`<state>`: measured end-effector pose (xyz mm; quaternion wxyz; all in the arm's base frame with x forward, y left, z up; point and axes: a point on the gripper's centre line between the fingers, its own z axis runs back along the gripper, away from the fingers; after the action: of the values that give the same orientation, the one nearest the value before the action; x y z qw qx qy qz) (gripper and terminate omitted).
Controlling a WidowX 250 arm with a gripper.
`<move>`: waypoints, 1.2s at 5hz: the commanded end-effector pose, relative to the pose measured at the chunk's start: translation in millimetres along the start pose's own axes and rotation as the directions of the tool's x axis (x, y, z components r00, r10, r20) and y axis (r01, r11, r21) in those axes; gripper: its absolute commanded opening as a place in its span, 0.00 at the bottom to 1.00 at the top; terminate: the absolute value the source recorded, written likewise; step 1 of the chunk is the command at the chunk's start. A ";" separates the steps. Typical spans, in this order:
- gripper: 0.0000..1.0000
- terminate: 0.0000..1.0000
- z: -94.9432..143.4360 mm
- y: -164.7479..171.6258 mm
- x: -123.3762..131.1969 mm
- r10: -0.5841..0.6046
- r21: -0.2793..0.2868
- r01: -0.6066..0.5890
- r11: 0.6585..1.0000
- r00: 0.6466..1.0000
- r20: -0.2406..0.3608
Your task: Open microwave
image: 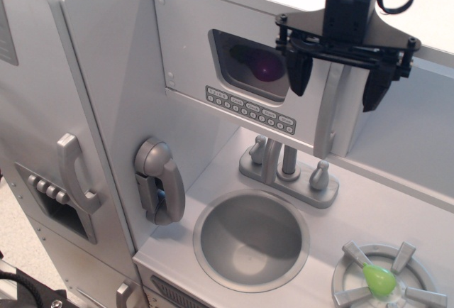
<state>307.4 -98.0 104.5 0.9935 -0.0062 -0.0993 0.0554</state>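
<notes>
The vertical silver handle will be grabbed next by its upper part [335, 84], so that my gripper can open the microwave door [245, 67].
The microwave [206, 45] is a silver-grey compartment at the upper middle. Its door is shut and has a dark rounded window [245, 63], a row of keypad buttons [248, 109] and a vertical silver bar handle [325, 120] at its right edge. My black gripper [336, 86] hangs open in front of the door's right side. Its left finger [296, 74] is over the window's right edge and its right finger [374, 89] is right of the handle, so the fingers straddle the handle's upper part. The handle's top is hidden behind the gripper.
A tall grey fridge door with a curved handle [74, 173] stands at the left. A toy phone [159, 180] hangs on the side wall. Below are the faucet [287, 169], the round sink basin [252, 240] and a burner with a green object [379, 279].
</notes>
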 end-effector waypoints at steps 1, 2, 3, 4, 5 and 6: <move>0.00 0.00 5.7 -2.4 6.3 -0.042 -0.020 0.045 0.999 0.990 0.131; 0.00 0.00 6.6 0.3 0.7 -0.049 -0.036 0.054 0.998 0.990 0.129; 0.00 0.00 4.1 5.1 -7.0 -0.050 -0.058 0.061 0.996 0.985 0.166; 0.00 0.00 6.3 10.5 -16.7 -0.062 -0.070 0.075 0.995 0.984 0.169; 0.00 0.00 13.0 17.5 -33.6 -0.083 -0.077 0.098 0.992 0.980 0.183; 0.00 0.00 18.1 28.2 -46.6 -0.090 -0.075 0.104 0.992 0.982 0.168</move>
<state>247.1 -73.5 93.6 0.9890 -0.0258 -0.1455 0.0014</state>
